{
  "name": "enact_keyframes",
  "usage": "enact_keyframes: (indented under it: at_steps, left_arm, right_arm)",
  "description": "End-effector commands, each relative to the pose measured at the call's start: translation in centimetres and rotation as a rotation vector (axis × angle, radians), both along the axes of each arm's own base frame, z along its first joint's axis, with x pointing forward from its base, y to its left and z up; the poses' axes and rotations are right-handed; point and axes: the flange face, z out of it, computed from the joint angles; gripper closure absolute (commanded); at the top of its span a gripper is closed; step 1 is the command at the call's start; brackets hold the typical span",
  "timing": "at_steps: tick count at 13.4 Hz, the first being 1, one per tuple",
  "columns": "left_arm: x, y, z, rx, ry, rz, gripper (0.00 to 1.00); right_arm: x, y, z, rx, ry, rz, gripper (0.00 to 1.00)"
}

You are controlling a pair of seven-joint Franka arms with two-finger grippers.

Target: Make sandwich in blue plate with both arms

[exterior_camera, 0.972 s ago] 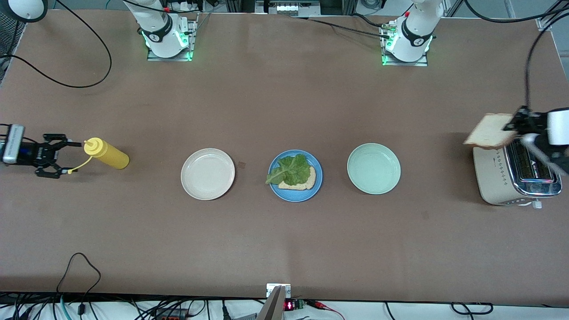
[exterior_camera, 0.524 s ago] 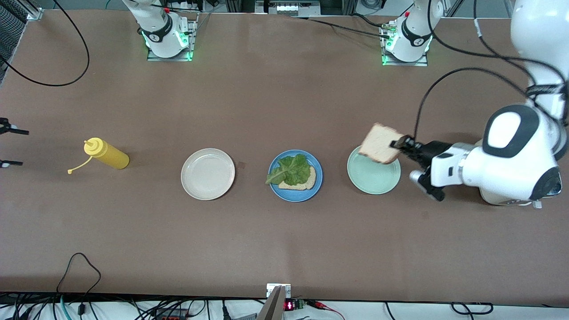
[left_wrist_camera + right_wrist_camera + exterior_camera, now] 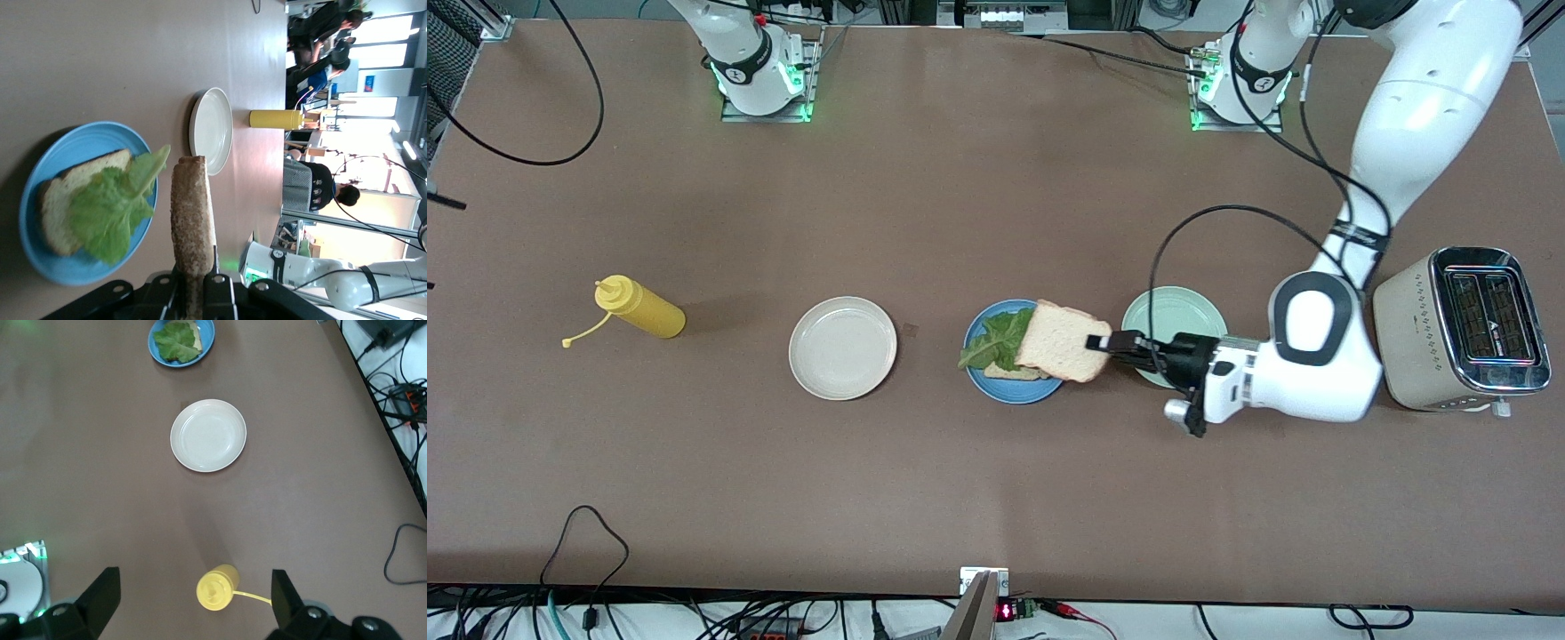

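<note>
The held bread slice is tilted and hangs short of the blue plate. My left gripper should lower the slice about 10 cm toward the plate before it lets go.
The blue plate sits mid-table and holds a bread slice with a green lettuce leaf on top. My left gripper is shut on a second bread slice and holds it tilted over the plate's edge toward the left arm's end. In the left wrist view the held slice stands edge-on in the left gripper, above the plate and lettuce. My right gripper is open and empty, high over the yellow bottle.
A cream plate and the yellow squeeze bottle lie toward the right arm's end. A mint-green plate lies under the left arm's wrist. A toaster stands at the left arm's end.
The left arm carried the bread slice from above the toaster, past the mint-green plate, to over the blue plate. The right gripper drew back from the bottle and left the front view.
</note>
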Motion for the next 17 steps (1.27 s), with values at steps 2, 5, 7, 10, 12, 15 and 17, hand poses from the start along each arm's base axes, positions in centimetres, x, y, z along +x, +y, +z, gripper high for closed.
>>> enact_keyframes:
  at_steps: [2,5,7,10,12,15,17]
  left_arm:
    - [-1.7,-1.1,-5.4,-0.054,-0.074,0.008,1.0]
    - [-2.1,-2.1,-8.2,-0.071,-0.095,0.043,0.99]
    - [-2.5,-2.6,-9.3,-0.071,-0.129,0.032,0.95]
    - [-2.7,-2.3,-10.3,-0.045,-0.168,0.029,0.0]
    - [-3.3,-1.2,-11.5,-0.033,-0.206,0.003,0.0]
    - [-3.6,1.1,-12.2,0.003,-0.299,-0.056,0.0]
    - [-3.2,2.2,-10.7,0.078,-0.364,-0.156,0.0]
  right_arm:
    - [-2.2,10.7,1.4,-0.207,0.108,-0.278,0.0]
    - [-2.2,15.6,-0.6,-0.306,0.149,-0.53,0.0]
    - [-1.6,17.1,-3.2,-0.341,0.173,-0.728,0.0]
    - [-1.8,17.9,-6.2,-0.409,0.218,-0.951,0.0]
    - [-1.5,17.5,-6.2,-0.4,0.218,-0.984,0.0]
    - [-1.1,15.2,-6.2,-0.391,0.216,-1.025,0.0]
    - [-1.2,14.8,-6.3,-0.402,0.221,-1.031,0.0]
